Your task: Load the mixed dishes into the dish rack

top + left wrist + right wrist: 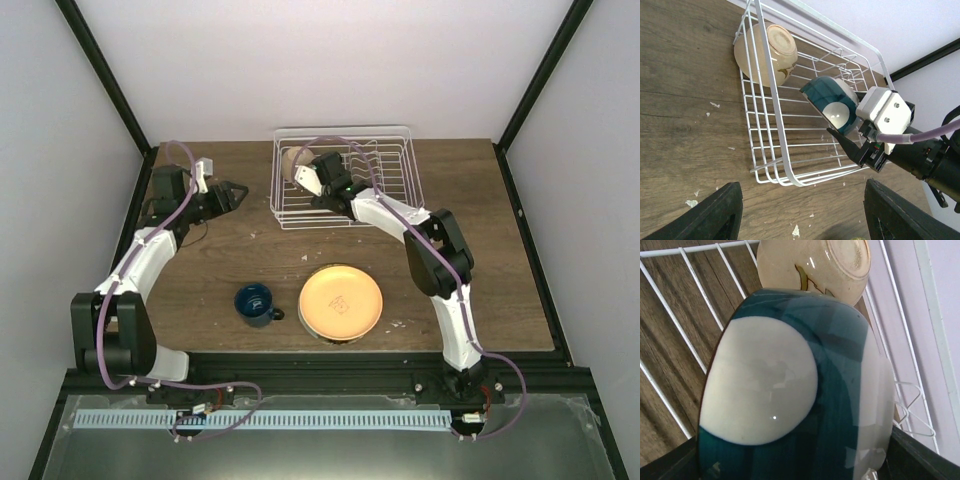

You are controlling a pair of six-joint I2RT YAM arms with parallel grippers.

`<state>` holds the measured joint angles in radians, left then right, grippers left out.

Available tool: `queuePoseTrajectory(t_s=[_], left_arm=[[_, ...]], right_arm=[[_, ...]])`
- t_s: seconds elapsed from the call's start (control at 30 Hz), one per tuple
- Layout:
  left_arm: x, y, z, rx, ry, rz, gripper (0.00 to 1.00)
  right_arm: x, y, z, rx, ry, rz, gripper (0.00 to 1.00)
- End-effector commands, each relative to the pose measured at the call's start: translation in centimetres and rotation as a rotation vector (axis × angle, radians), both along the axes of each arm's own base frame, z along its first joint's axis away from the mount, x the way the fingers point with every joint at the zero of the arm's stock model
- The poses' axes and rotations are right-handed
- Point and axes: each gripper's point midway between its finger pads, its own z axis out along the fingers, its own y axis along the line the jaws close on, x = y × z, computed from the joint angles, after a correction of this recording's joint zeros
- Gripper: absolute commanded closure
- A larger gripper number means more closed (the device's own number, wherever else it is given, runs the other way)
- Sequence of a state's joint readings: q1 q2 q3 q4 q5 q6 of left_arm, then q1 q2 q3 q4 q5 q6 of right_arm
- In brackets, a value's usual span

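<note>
My right gripper should open now, because the white bowl is tilted inside the rack and the rack's wire bottom is below the bowl.
The white wire dish rack (385,185) stands at the back of the table. A cream bowl (292,164) lies on its side in the rack's left end. My right gripper (322,190) is shut on the white bowl with blue outside (805,390) and holds it tilted inside the rack, next to the cream bowl (815,262). My left gripper (238,189) is open and empty over the table, left of the rack. The dark blue mug (255,303) and the orange-yellow plate (341,301) sit at the front middle. A pale rim (338,340) shows under that plate.
The left wrist view shows the rack's near corner (782,175), the cream bowl (767,50), the blue bowl (832,97) and the right arm's wrist (885,117). Small white crumbs (691,203) lie on the wood. Black frame posts flank the table.
</note>
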<state>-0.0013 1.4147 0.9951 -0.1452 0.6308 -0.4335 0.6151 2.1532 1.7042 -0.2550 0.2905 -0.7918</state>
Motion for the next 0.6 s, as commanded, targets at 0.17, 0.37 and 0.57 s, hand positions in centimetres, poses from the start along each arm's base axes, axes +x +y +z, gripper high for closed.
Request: queuePoseTrajectory(t_s=[0.17, 0.37, 0.57], left_arm=[[0.0, -0.1, 0.8, 0.002, -0.031, -0.017, 0.33], [-0.1, -0.1, 0.7, 0.003, -0.03, -0.016, 0.33], [0.0, -0.1, 0.8, 0.003, -0.03, -0.016, 0.33]], right_arm=[[0.7, 0.8, 2.0, -0.048, -0.122, 0.044, 0.23], [0.5, 0.8, 1.3, -0.057, -0.105, 0.052, 0.18], [0.9, 1.0, 1.2, -0.064, -0.107, 0.052, 0.17]])
